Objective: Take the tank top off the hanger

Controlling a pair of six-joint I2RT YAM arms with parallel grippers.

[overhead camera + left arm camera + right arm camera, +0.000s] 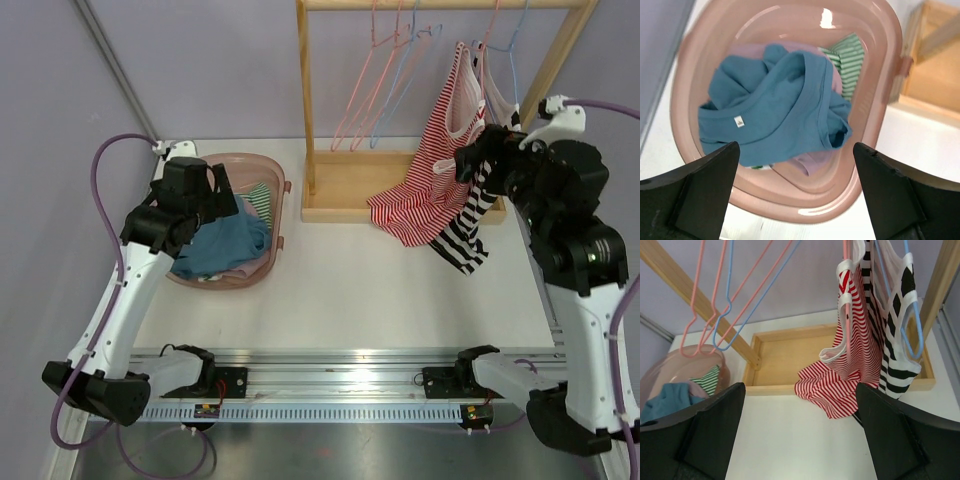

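The robot's right gripper needs to grab the pink hanger next by its upper part, near the hook, so the hanger's near end [848,338] stays free for taking off the tank top.
A red-and-white striped tank top [432,165] hangs from a pink hanger [845,295] on the wooden rack [305,95]; its hem drapes over the rack's base. It also shows in the right wrist view [855,360]. A black-and-white striped tank top [470,225] hangs beside it on a blue hanger [912,335]. My right gripper [800,440] is open and empty, just right of the two tops. My left gripper [795,195] is open and empty above the pink basket [875,115].
The pink basket [285,200] at the left holds a teal shirt [775,110], a lilac garment and a green striped one [850,62]. Empty pink and blue hangers [385,85] hang on the rack's left part. A metal rail [330,365] runs along the near edge.
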